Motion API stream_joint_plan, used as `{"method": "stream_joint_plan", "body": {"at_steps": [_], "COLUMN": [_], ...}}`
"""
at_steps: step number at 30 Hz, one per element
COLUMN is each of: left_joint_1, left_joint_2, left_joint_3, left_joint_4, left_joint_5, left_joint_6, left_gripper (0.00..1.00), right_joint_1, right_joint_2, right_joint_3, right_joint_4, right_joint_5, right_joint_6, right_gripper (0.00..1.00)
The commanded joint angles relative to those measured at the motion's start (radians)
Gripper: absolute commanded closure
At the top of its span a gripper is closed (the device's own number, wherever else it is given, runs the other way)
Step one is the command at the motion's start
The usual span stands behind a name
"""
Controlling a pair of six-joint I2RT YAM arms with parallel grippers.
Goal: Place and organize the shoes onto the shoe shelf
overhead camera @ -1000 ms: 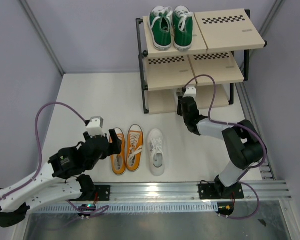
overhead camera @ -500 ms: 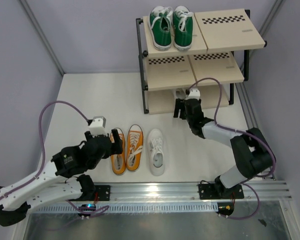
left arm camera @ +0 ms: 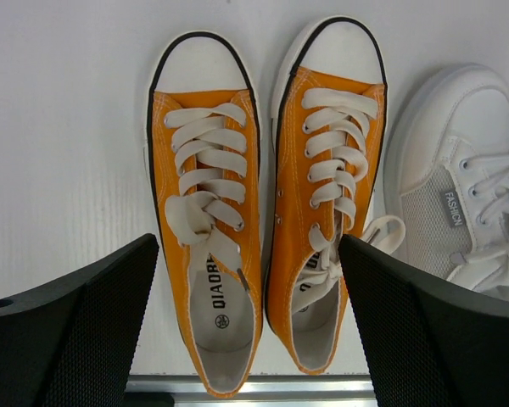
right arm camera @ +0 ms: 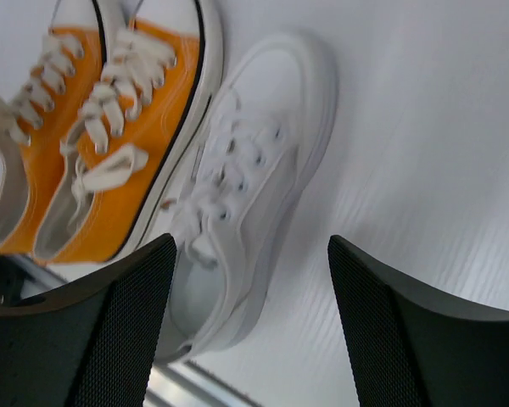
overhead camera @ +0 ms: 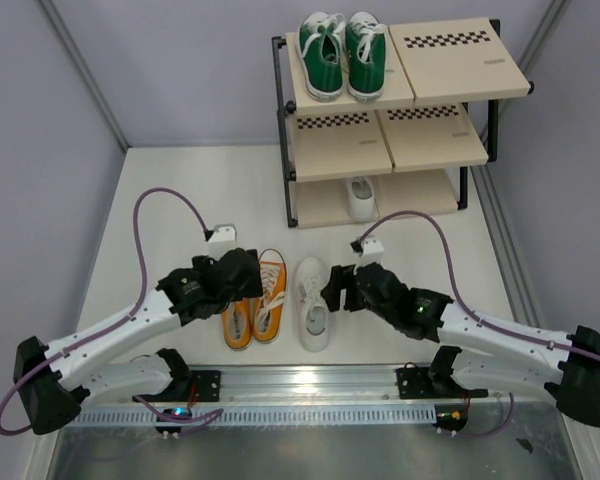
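Next, my right gripper reaches the white shoe on the floor and grabs the side of its collar (overhead camera: 325, 316) (right arm camera: 235, 273), leaving its sole free to rest beside its mate.
The orange pair (overhead camera: 252, 305) and one white shoe (overhead camera: 313, 302) lie side by side on the white floor, toes toward the shoe shelf (overhead camera: 450, 72). The green pair (overhead camera: 342, 52) stands on its top tier at the left. A second white shoe (overhead camera: 360, 198) sits on the bottom tier. My left gripper (overhead camera: 242, 280) is open and empty above the orange pair's heels; both orange shoes (left arm camera: 205, 212) lie between its fingers (left arm camera: 76, 339). My right gripper (overhead camera: 342, 290) is open and empty just right of the floor's white shoe (right arm camera: 246, 195), near its heel.
A metal rail (overhead camera: 380, 385) runs along the near edge behind the shoes' heels. Grey walls close in both sides. The shelf's middle tier (overhead camera: 380, 140) and the right half of the top tier are bare. Purple cables loop over both arms.
My right arm has drawn back from the shelf's bottom tier, leaving a white shoe there, and swung down beside the floor's white shoe. My left gripper has moved right, over the orange pair.
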Motion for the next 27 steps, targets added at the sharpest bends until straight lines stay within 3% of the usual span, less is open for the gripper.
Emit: {"method": "stream_joint_plan", "body": {"at_steps": [1,4,8,17,21,22,24,27], "left_joint_1": [0.045,0.078,0.124,0.129,0.147,0.157,0.164,0.174], "left_joint_2": [0.011,0.016,0.007,-0.11,-0.145,-0.145,-0.147,-0.148], "left_joint_3": [0.041,0.051,0.051,-0.023,-0.031,-0.031,-0.029,-0.026], "left_joint_4": [0.088,0.11,0.142,0.346,0.366,0.363,0.346,0.326], "left_joint_5": [0.019,0.025,0.031,0.065,0.065,0.063,0.062,0.051], "left_joint_6": [0.003,0.034,0.077,0.283,0.329,0.333,0.336,0.324], "left_gripper": [0.09,0.09,0.09,0.08,0.08,0.08,0.08,0.08], "right_joint_1": [0.149,0.285,0.371,0.368,0.322,0.313,0.276,0.214], "right_joint_2": [0.009,0.065,0.207,0.318,0.382,0.391,0.402,0.386], "right_joint_3": [-0.017,0.019,0.123,0.179,0.179,0.18,0.194,0.219], "right_joint_4": [-0.184,-0.24,-0.333,-0.31,-0.237,-0.227,-0.224,-0.221], "right_joint_5": [0.06,0.128,0.207,0.3,0.264,0.264,0.278,0.292], "right_joint_6": [0.231,0.309,0.377,0.365,0.328,0.322,0.309,0.262], "right_gripper": [0.24,0.26,0.29,0.43,0.65,0.82,0.97,0.97]}}
